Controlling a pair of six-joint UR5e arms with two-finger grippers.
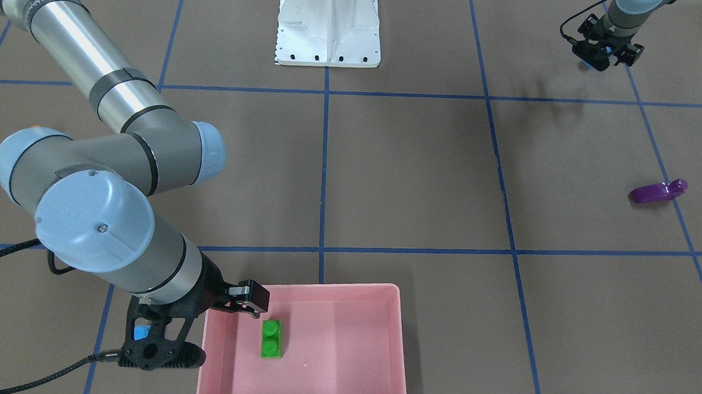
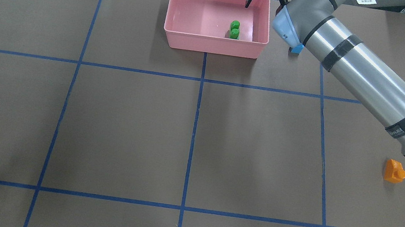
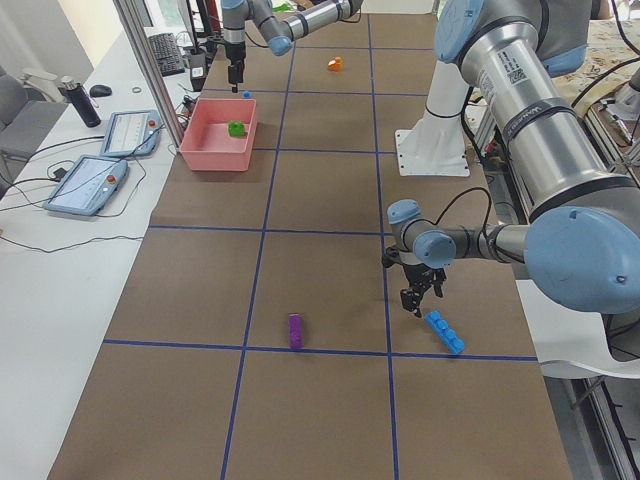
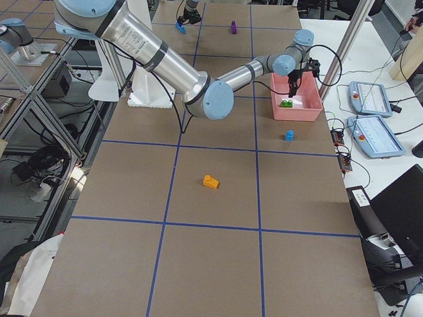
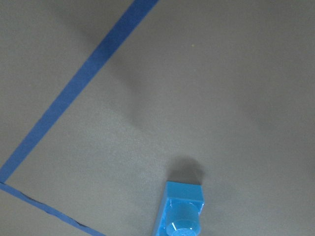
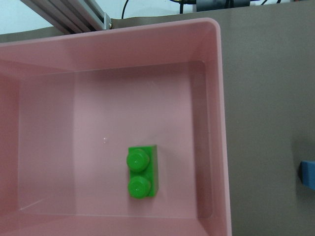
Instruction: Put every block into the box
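My right gripper grips the orange brick by its long sides next, to put the brick into the pink box.
The pink box stands at the table's far edge from the robot, with the green two-stud brick lying inside it. My right gripper hovers open and empty over the box's corner, above the green brick. The tiny blue brick lies just outside the box, under my right arm. My left gripper looks open and hangs just above one end of the long blue brick, which also shows in the left wrist view. The purple wedge and the orange brick lie on the table, apart.
The white robot base stands at the robot's edge of the table. Blue tape lines cross the brown surface. Tablets lie on the side bench beyond the box. My right arm stretches across the table's right half.
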